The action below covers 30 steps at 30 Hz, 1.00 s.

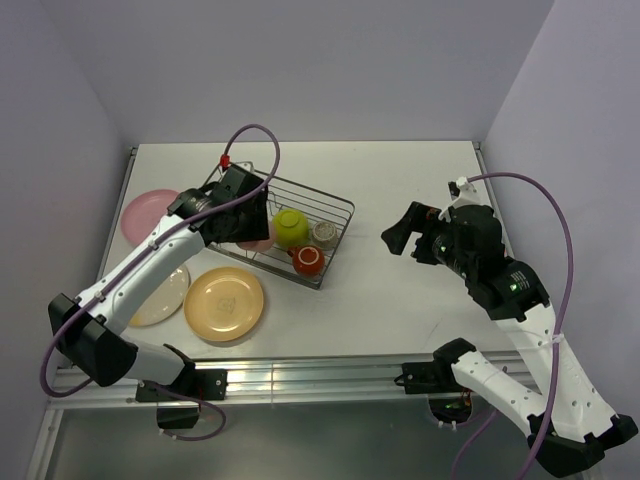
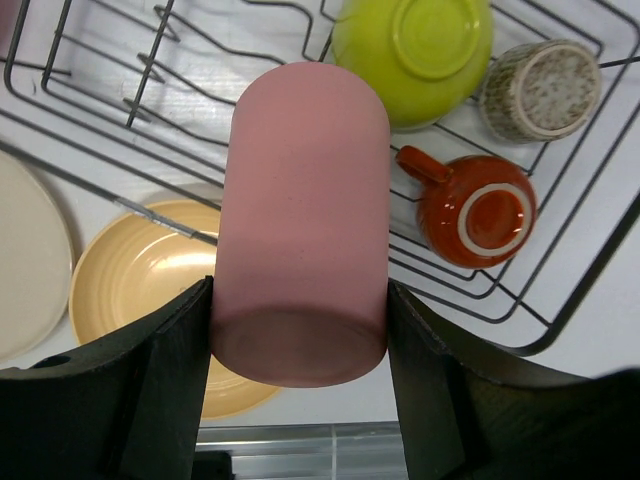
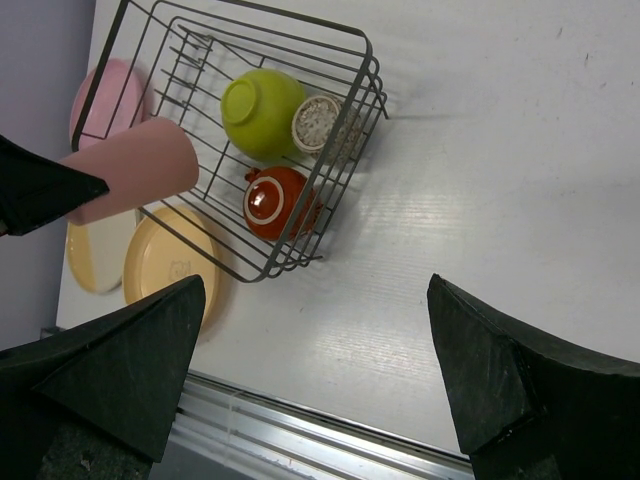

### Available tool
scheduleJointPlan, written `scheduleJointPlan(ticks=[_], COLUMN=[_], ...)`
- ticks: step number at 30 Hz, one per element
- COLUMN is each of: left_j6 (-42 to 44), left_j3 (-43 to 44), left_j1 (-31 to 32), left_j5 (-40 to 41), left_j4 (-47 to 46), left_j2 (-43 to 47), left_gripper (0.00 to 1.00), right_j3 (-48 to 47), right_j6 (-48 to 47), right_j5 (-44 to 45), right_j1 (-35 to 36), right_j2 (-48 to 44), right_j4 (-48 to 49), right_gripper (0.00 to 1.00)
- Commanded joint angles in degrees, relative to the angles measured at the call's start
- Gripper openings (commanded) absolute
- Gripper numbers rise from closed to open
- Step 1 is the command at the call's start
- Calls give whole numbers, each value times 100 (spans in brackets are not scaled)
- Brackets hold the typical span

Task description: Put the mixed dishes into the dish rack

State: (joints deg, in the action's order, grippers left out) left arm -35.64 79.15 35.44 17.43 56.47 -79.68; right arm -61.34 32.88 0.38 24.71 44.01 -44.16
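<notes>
I should still hold the salmon-pink tumbler (image 2: 305, 200) with my left gripper, because it hangs tilted above the rack's near bar and would drop and topple there if released now. I should lower it about 6 cm and move it about 3 cm to the right first, then let go of it.
My left gripper (image 2: 300, 320) is shut on the salmon-pink tumbler (image 2: 305, 200) and holds it over the near side of the wire dish rack (image 1: 335, 210). The lime-green bowl (image 1: 290, 227), grey-beige cup (image 1: 324, 233) and red mug (image 1: 308, 260) sit upside down in the rack. The tan-orange plate (image 1: 224, 303), cream plate (image 1: 165, 296) and pink plate (image 1: 148, 213) lie on the table left of the rack. My right gripper (image 1: 396, 237) is open and empty, above the table right of the rack.
The white table (image 1: 400, 300) ends in a metal rail (image 1: 320, 380) at the near edge. Purple walls stand on the left, back and right. Cables loop above both arms.
</notes>
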Motion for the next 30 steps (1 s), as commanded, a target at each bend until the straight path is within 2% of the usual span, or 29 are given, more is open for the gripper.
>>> scheduleJointPlan(ticks=[1,9,14,30], left_j6=[250,365,329,426], left_j3=[469,461,408,338], left_j1=[-2,15,42,103], left_j5=[-257,-556,-373,-635], left_j4=[-57,-31,48,-48], left_j2=[-65,-346,-557,-1146], left_gripper=[0,0,0,0], right_j3=[70,78,131,202], right_j6=[-63,-98,-107,-151], right_j5=[-3,-3,-3,-82], right_j1=[-27,-28,-28,-27], right_j2=[-41,-24,2,117], right_j4=[180,162,189,215], right_gripper=[100,100,100,100])
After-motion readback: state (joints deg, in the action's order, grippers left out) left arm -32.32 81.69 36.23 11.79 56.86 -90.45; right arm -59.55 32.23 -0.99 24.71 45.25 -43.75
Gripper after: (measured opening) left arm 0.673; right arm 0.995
